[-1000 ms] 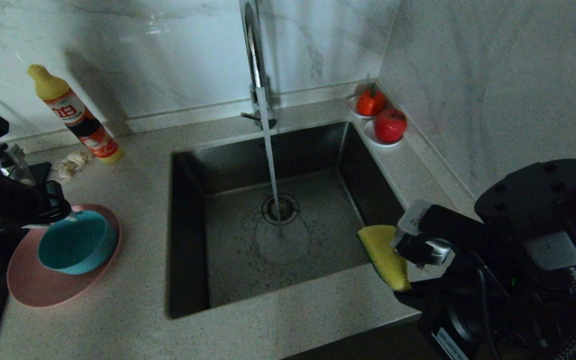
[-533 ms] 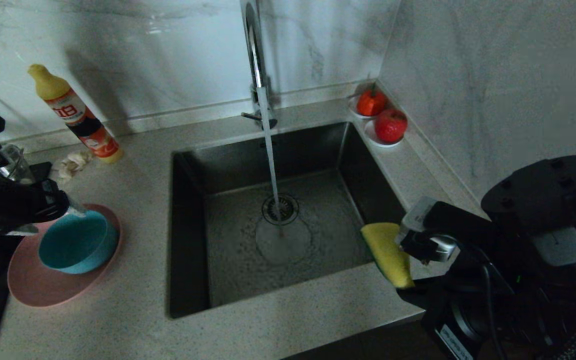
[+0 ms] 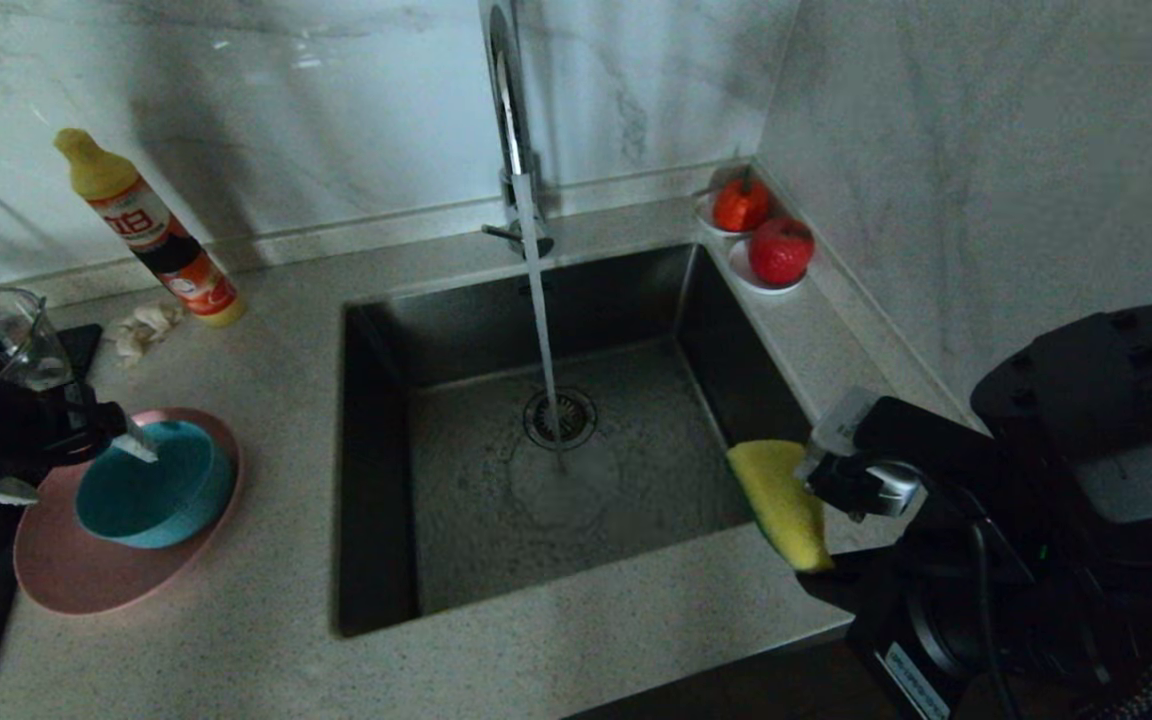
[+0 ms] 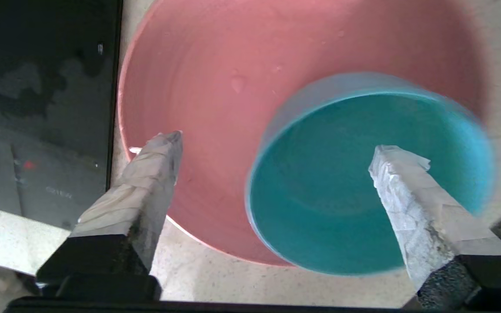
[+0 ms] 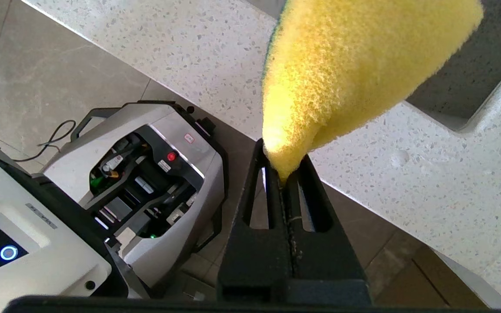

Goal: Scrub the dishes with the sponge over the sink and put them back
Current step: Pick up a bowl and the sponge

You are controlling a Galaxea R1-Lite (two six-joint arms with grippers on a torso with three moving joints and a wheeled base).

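Note:
The teal bowl should be held next by its rim with my left gripper. The bowl's inside then stays free for the yellow sponge point(image 3: 781, 500) to scrub.
The teal bowl point(image 3: 151, 495) sits on the pink plate point(image 3: 86, 585) on the counter left of the sink point(image 3: 456, 330). My left gripper point(image 4: 276, 143) hangs open just above them. One taped fingertip point(image 4: 389, 161) is over the bowl's point(image 4: 346, 187) inside and the other is over the plate point(image 4: 198, 87), neither touching. My right gripper point(image 5: 282, 167) is shut on one end of the yellow sponge point(image 5: 355, 65). It holds the sponge point(image 3: 781, 500) over the sink's front right corner.
Water runs from the chrome tap point(image 3: 508, 110) onto the drain point(image 3: 560, 417). A detergent bottle point(image 3: 151, 235), a beige cloth wad point(image 3: 141, 328) and a glass pot point(image 3: 21, 345) stand behind the plate. Two saucers with red fruit point(image 3: 779, 250) sit at the back right corner.
My left gripper has opened wider and moved slightly to the left. The bowl stays on the plate. The right arm with the sponge has hardly moved.

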